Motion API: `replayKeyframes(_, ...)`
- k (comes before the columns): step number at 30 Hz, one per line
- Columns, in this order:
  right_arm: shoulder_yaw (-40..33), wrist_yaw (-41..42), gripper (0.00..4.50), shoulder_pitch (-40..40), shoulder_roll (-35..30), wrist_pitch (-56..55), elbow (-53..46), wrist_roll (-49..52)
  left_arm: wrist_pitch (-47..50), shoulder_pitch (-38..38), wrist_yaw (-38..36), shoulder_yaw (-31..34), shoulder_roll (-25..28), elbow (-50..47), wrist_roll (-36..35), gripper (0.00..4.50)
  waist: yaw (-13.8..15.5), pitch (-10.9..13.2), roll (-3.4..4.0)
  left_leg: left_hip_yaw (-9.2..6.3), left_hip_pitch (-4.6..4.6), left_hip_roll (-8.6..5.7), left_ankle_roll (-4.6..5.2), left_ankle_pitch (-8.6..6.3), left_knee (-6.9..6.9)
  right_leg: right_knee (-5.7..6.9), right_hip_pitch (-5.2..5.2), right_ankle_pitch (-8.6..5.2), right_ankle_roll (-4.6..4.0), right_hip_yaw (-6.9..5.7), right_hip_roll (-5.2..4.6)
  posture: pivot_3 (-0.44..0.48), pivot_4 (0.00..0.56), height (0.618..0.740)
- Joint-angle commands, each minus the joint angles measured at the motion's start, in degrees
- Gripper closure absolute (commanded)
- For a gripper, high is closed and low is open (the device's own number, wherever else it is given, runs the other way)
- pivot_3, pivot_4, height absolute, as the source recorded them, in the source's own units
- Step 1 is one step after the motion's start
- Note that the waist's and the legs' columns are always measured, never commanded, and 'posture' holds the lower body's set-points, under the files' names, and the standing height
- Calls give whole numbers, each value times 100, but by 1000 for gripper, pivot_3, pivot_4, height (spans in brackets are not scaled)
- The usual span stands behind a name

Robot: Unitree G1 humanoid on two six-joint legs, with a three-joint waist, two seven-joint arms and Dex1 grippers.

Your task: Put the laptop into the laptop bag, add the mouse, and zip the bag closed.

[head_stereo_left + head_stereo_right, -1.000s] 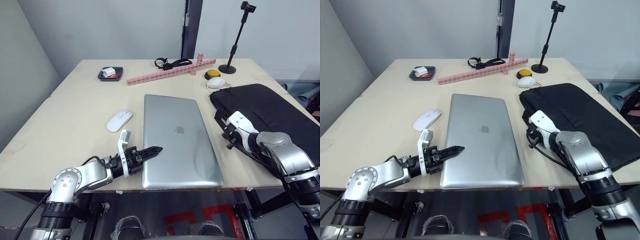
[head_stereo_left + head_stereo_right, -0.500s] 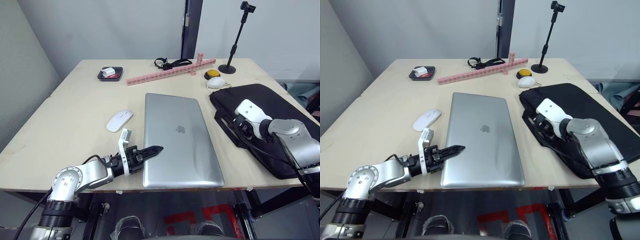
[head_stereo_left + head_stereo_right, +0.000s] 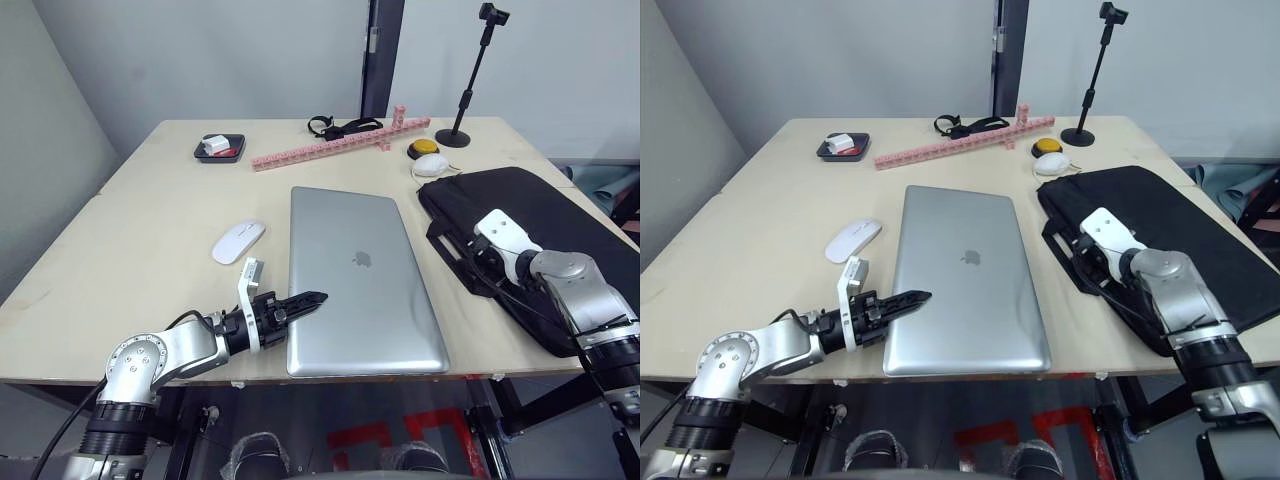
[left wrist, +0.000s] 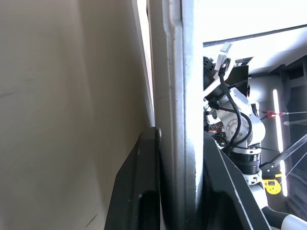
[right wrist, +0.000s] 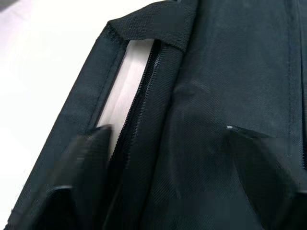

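Note:
My right gripper takes hold of the black laptop bag by its zipper edge (image 5: 152,91) next, which opens the bag for the laptop.
The silver-grey laptop (image 3: 360,275) lies closed and flat in the middle of the table. My left gripper (image 3: 300,303) is shut on its front left edge, and in the left wrist view the black fingers (image 4: 139,191) clamp the thin metal edge (image 4: 175,96). The white mouse (image 3: 238,241) rests to the left of the laptop. The black laptop bag (image 3: 570,215) lies flat on the right. My right gripper (image 3: 468,256) is open at the bag's left edge by the strap handles; its fingers (image 5: 81,158) spread over the fabric and zipper (image 5: 144,96).
At the back stand a black tray (image 3: 220,148), a pink brick strip (image 3: 340,143), a black strap (image 3: 345,126), a yellow button (image 3: 427,148), a white egg-shaped lump (image 3: 432,165) and a camera stand (image 3: 465,100). The laptop's front edge lies at the table's front edge.
My right gripper has opened and shifted a little to the right, farther over the bag. The left gripper and the laptop have stayed put.

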Motion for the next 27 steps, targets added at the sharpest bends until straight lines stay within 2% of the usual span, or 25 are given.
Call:
replayKeyframes(1, -317, -1, 1823, -130, 73, 223, 67, 214, -129, -42, -121, 65, -53, -506, -143, 4114, 0, 0, 0, 0, 0, 0, 0, 0, 0, 0, 0, 0, 0, 0, 0, 0, 150, 740)
replayKeyframes(9, -509, 74, 4487, -101, 125, 557, 70, 487, -184, 158, -105, 44, -25, -708, -192, 4114, 5, -3, -1, 0, 2, 0, 0, -1, 1, 1, 2, 0, 0, 1, 0, 0, 150, 740)
replayKeyframes(19, -979, 165, 4487, -260, 182, 1641, -210, 1250, -199, 77, -134, -31, -33, -629, -140, 4114, 13, -5, -1, -1, 2, 0, 0, 0, 0, 1, 2, 0, 0, 0, 0, 0, 150, 740)
replayKeyframes(27, -1831, 177, 4487, -1362, 94, 4006, -628, 2537, -212, -39, -77, -41, -81, -418, -198, 4114, 9, -6, 2, 0, 3, 0, -1, 1, 0, 5, -1, 0, 1, 2, 1, 0, 150, 740)
